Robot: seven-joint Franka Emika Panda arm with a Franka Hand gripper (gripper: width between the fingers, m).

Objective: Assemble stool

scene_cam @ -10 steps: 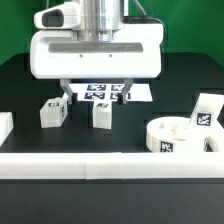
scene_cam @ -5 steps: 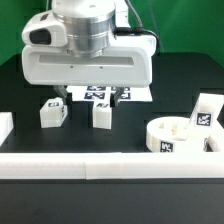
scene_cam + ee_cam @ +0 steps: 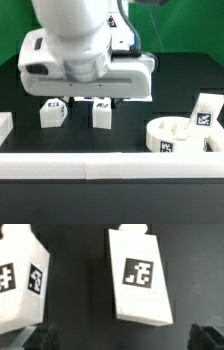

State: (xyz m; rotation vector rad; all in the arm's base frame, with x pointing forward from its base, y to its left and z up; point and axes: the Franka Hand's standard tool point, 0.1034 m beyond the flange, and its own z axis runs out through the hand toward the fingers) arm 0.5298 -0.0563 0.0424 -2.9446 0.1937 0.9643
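The tagged leg is below my fingers in the wrist view, so they would miss the leg if they closed now. My gripper needs to go lower first, then close on the leg.
Two short white stool legs with black-and-white tags lie on the black table, one (image 3: 53,112) towards the exterior view's left and one (image 3: 101,113) beside it. My gripper (image 3: 92,101) hangs low just above and behind them, open and empty. In the wrist view both legs show lengthwise, one (image 3: 140,277) in the middle and one (image 3: 22,280) at the edge. The gripper (image 3: 120,339) is open, its dark fingertips (image 3: 208,336) spread wide at the corners. The round white seat (image 3: 180,135) with sockets lies at the exterior view's right, with a third leg (image 3: 208,112) standing in it.
A long white border rail (image 3: 110,165) runs along the front of the table. Another white piece (image 3: 4,125) shows at the exterior view's left edge. The arm's hand hides the marker board behind the legs.
The hand has come down and turned, swinging towards the exterior view's left. It now covers the marker board and sits closer over the two legs. No part has moved.
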